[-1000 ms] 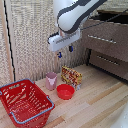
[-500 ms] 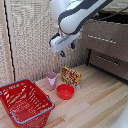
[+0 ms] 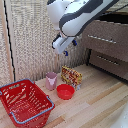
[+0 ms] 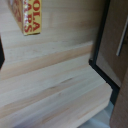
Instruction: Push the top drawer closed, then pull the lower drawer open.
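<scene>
Next, my gripper will take the top drawer's slim silver bar handle between its fingers to push that drawer closed.
In the exterior view a brown cabinet stands at the right. The top drawer (image 3: 104, 40) sticks out, with a dark inside showing above its front and a slim silver handle (image 3: 102, 39). Below it the lower drawer (image 3: 109, 63) sits further back. My gripper (image 3: 69, 47), with blue fingertips (image 3: 65, 52), hangs in the air to the left of the top drawer, apart from it, open and holding nothing. The wrist view shows the wooden table top (image 4: 50, 85) and a drawer front with a silver bar (image 4: 121, 35); I cannot tell which drawer it is.
A red wire basket (image 3: 25, 102) stands at the exterior view's front left. A pink cup (image 3: 51, 80), a red bowl (image 3: 65, 91) and a yellow-red snack box (image 3: 71, 76) (image 4: 30, 15) sit under the gripper. A slatted wall lies behind.
The arm has shifted slightly toward the exterior view's right, nearer the cabinet. The drawers and the table objects have not moved.
</scene>
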